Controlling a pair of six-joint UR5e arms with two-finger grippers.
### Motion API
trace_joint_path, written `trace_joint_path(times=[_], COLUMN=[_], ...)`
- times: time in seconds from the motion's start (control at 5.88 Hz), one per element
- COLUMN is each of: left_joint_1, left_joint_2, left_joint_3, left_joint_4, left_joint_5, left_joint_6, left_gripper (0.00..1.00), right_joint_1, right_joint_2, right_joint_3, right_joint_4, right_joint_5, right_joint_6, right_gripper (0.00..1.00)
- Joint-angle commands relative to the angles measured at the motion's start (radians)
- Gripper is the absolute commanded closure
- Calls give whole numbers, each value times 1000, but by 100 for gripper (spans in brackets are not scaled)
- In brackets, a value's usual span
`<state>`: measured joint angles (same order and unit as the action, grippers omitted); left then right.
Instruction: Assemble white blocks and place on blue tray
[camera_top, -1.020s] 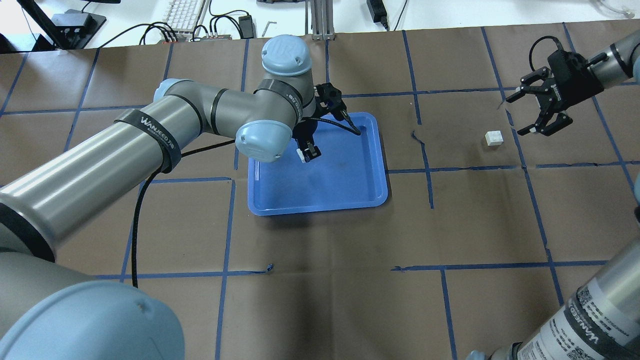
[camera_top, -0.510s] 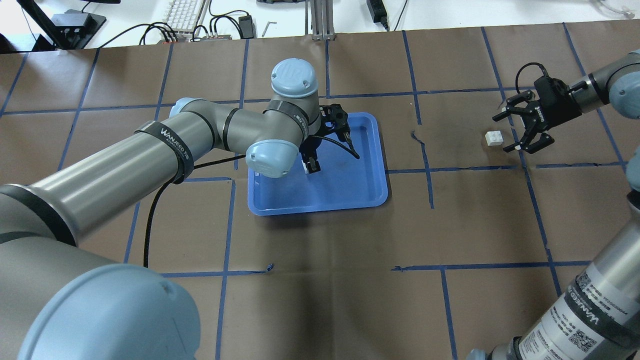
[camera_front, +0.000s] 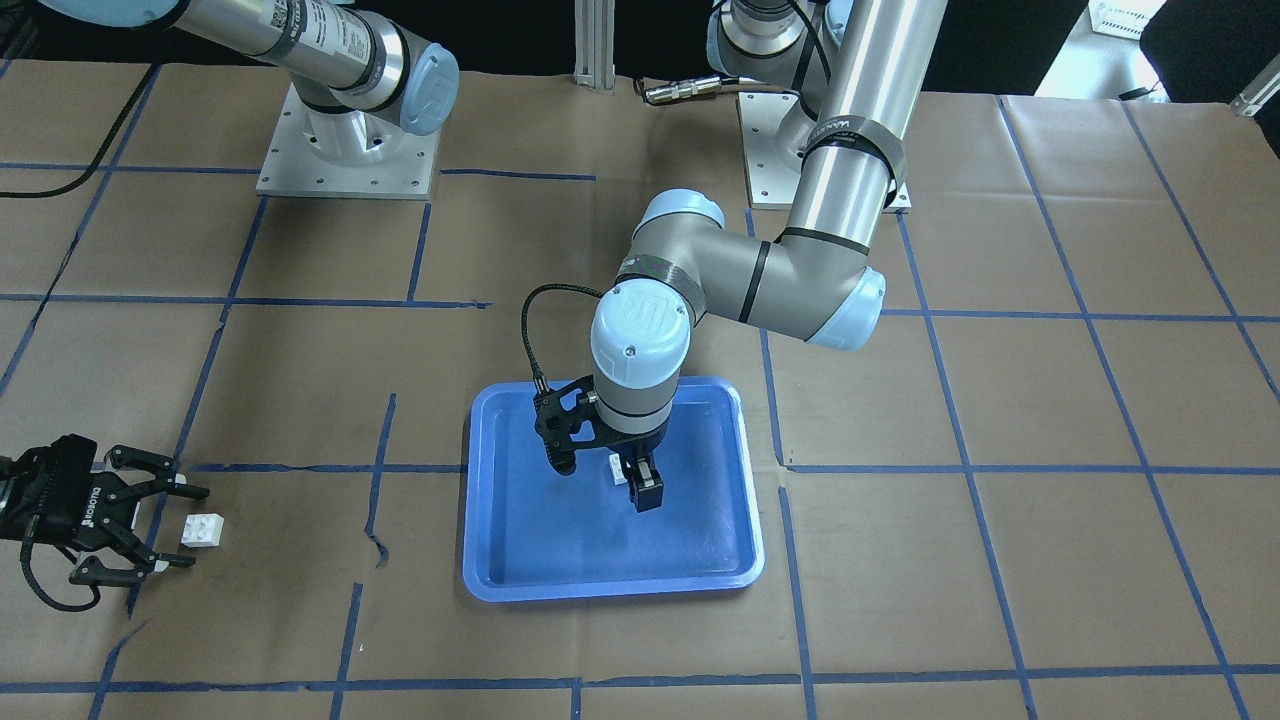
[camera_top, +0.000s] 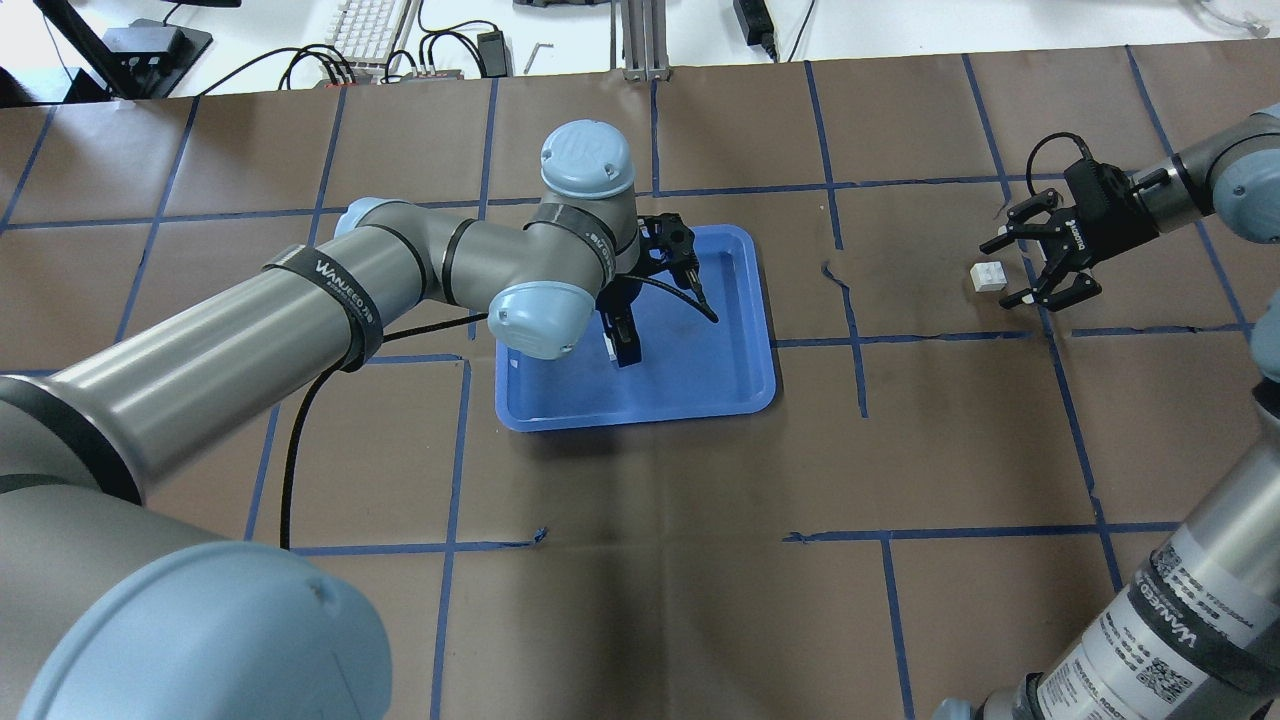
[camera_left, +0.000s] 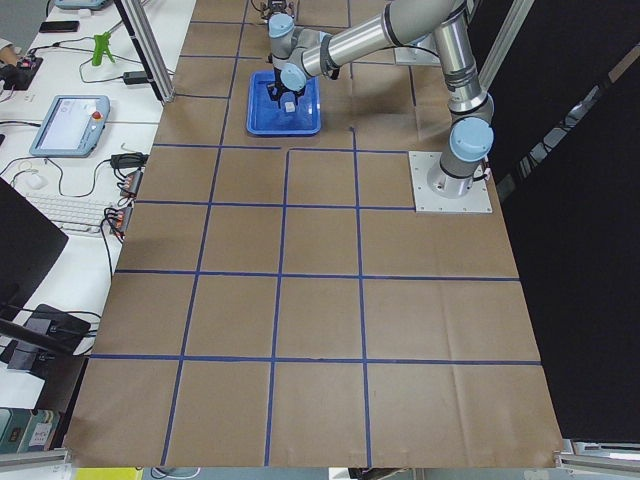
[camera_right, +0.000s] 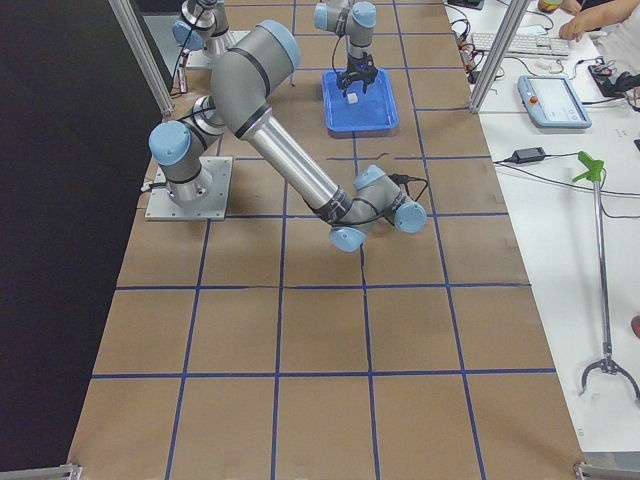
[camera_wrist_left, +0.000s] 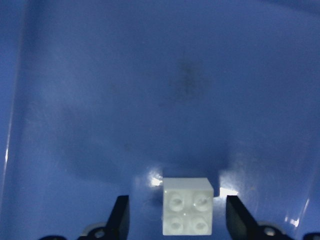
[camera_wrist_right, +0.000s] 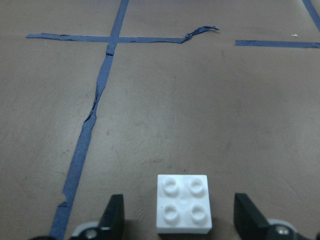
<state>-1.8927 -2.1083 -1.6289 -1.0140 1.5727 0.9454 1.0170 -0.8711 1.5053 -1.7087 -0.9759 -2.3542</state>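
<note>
The robot's right gripper should next grab the second white block by the sides of its studded body, so that the blocks can be assembled on the blue tray (camera_front: 612, 528).
One white block (camera_wrist_left: 187, 212) lies on the bottom of the blue tray (camera_top: 700, 380), also seen in the front view (camera_front: 617, 468). My left gripper (camera_top: 620, 350) stands over it, open, with a finger on each side and a small gap to both (camera_wrist_left: 177, 220). The second white block (camera_top: 988, 276) sits on the brown paper at the far right. My right gripper (camera_top: 1003, 272) is open and low at that block, which lies between its fingertips without touching them in the right wrist view (camera_wrist_right: 183, 205).
Brown paper with blue tape lines covers the table. A torn tape strip (camera_wrist_right: 95, 110) runs left of the second block. A black cable (camera_top: 680, 285) loops from my left wrist over the tray. Desks with a keyboard (camera_top: 375, 30) lie beyond the far edge.
My left gripper came down to the tray bottom with its white block and its fingers now stand apart from it. My right gripper dropped and moved in until the second block lay between its fingertips.
</note>
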Motion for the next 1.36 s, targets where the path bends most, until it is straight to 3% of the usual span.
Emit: trace_joint_path(times=[0.0,0.34,0.85,1.19], left_joint_1=[9,62,98,148], left_joint_2=[83,244,416,442], left_joint_3=[43,66,69,73], left_joint_4=[-143,-305,-405,-460], left_joint_5=[7,6,7,9], left_joint_6=[-141,-412,-722,-784], left_gripper=[1,1,1,1], right_joint_1=[0,0,24,111], right_joint_2=[-3,-8,-148,-219], right_joint_3=[-5,-10,-5,18], right_joint_4=[-6,-6,26,63], right_joint_5=[-3,-1,0,35], right_joint_6=[3,10,74,78], right_gripper=[61,75,75,75])
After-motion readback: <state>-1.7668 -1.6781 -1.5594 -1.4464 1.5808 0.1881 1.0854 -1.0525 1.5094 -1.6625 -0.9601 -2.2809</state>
